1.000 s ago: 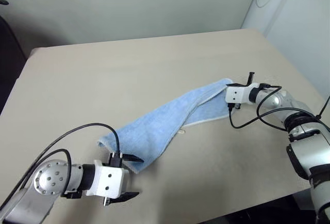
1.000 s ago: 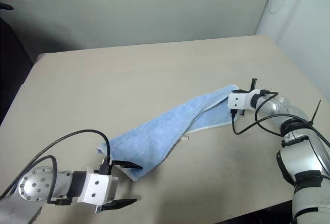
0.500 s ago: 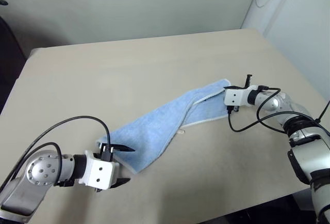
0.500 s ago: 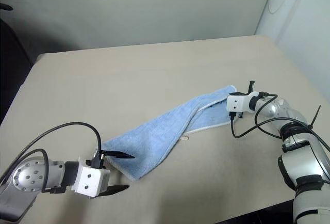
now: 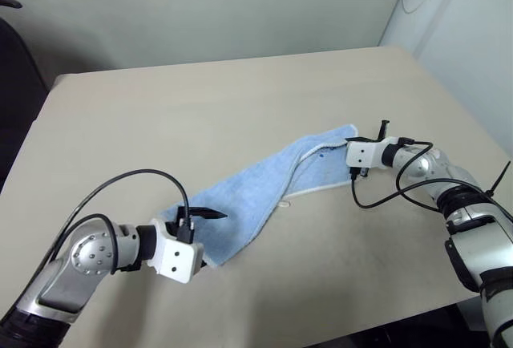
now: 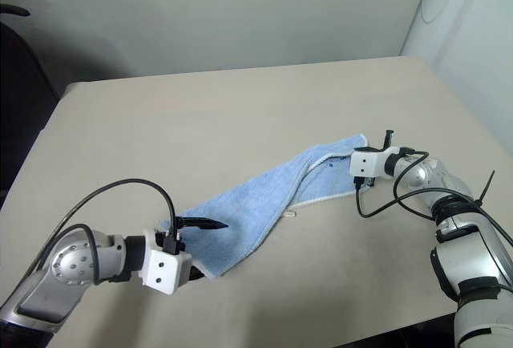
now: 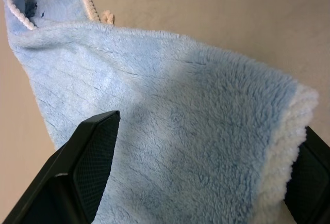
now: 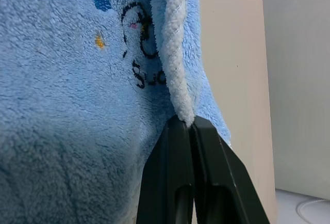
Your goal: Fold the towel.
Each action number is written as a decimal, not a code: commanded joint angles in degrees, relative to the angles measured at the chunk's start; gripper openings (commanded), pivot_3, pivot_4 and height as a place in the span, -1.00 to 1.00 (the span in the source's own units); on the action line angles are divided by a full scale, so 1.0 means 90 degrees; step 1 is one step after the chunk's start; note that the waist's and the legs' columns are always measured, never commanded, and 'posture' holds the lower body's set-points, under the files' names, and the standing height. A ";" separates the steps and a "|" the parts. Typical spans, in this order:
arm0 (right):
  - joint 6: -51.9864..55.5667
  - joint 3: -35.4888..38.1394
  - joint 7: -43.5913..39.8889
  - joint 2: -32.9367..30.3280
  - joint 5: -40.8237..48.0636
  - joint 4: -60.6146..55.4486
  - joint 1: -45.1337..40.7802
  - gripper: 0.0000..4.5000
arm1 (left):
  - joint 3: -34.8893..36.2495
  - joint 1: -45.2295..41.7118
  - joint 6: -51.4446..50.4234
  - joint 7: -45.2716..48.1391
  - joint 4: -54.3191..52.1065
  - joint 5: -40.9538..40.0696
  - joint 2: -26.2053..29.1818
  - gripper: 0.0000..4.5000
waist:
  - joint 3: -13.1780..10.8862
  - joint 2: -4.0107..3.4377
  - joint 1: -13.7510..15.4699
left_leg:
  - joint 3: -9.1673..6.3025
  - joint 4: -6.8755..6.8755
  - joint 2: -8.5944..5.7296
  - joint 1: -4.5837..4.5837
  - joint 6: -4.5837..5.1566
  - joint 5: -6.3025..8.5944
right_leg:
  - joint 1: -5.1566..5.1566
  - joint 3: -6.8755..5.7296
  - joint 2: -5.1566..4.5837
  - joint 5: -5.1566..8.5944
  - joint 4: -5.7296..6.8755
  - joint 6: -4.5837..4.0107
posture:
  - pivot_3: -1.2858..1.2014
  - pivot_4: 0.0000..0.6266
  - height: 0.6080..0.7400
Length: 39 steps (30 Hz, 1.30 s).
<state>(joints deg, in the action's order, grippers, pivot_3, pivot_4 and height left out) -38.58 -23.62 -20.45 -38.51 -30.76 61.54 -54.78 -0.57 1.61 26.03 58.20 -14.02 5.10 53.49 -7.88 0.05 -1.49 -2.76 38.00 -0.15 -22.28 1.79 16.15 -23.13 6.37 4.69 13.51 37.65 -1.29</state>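
Observation:
Next, my left gripper grips the towel by its fluffy end with the whitish edging [image 7: 289, 131] to fold the towel.
The light blue towel [image 5: 264, 181] lies bunched in a long diagonal strip across the beige table, from near left to far right. My left gripper [image 5: 205, 239] is open at the strip's near end. Its two black fingers [image 7: 85, 170] stand either side of that fluffy end with its whitish edging [image 7: 289, 131], one above the cloth and one below. My right gripper [image 8: 191, 125] is shut on the towel's whitish edging at the far right corner, next to a small dark printed mark [image 8: 142, 53]. That corner is lifted slightly off the table.
The table [image 5: 200, 95] spreads wide behind and to the left of the towel. Its front edge runs close below both arms, and its right edge [image 5: 449, 95] passes just beyond my right arm. A dark chair [image 5: 12, 51] stands at the far left.
My left gripper has moved forward to the towel's near end and rolled, so its fingers now straddle the cloth. The right gripper has kept its hold and place.

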 commanded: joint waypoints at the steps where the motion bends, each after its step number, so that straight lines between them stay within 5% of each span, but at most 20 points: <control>1: 0.0017 0.0149 0.0027 -0.0002 0.0093 -0.0154 -0.0060 -1.00 | -0.0217 0.0090 -0.0034 -0.0029 -0.0221 -0.0054 -0.0030 0.98 | 0.0000 0.0000 0.0000 | 0.0000 -0.0001 0.0000 0.0000 0.0001 0.0001 | 0.0000 0.0000 0.0000 0.0000 -0.0001 0.0000 | 0.03 -0.52 1.00; 12: 0.0061 0.0159 0.0073 0.0120 0.0081 -0.0100 -0.0113 -1.00 | -0.0749 -0.0245 -0.0313 -0.0269 -0.0534 0.0063 -0.0504 0.98 | 0.0000 0.0000 -0.0011 | 0.0001 -0.0009 0.0001 -0.0001 0.0006 0.0004 | -0.0002 0.0000 0.0002 0.0001 -0.0011 0.0001 | 0.03 -0.52 1.00; 25: 0.0120 0.0145 0.0178 0.0056 0.0011 0.0050 -0.0199 -1.00 | -0.0267 0.0141 -0.0856 -0.0463 -0.0725 -0.0952 -0.0554 -0.99 | 0.0000 0.0000 -0.0035 | 0.0002 -0.0011 0.0003 -0.0001 0.0005 0.0003 | -0.0004 0.0000 0.0003 0.0001 -0.0010 0.0001 | 0.03 -0.52 1.00; 39: 0.0182 0.0477 -0.0079 -0.0304 0.0338 0.0293 -0.0455 -1.00 | 0.2172 -0.0129 -0.4767 -0.2648 -0.1737 -0.4477 -0.1711 -0.99 | 0.0000 0.0000 -0.0061 | 0.0007 -0.0007 0.0003 0.0003 -0.0031 -0.0018 | 0.0000 0.0000 0.0003 0.0001 -0.0003 0.0000 | 0.03 -0.52 1.00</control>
<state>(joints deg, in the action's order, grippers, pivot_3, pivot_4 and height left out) -37.06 -21.54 -20.90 -39.69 -29.40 64.50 -56.75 15.46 1.94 -14.43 37.22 -27.22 -31.54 38.66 -7.88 0.06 -2.05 -2.70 37.94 -0.12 -22.25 1.41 15.93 -23.13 6.37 4.71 13.52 37.63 -1.29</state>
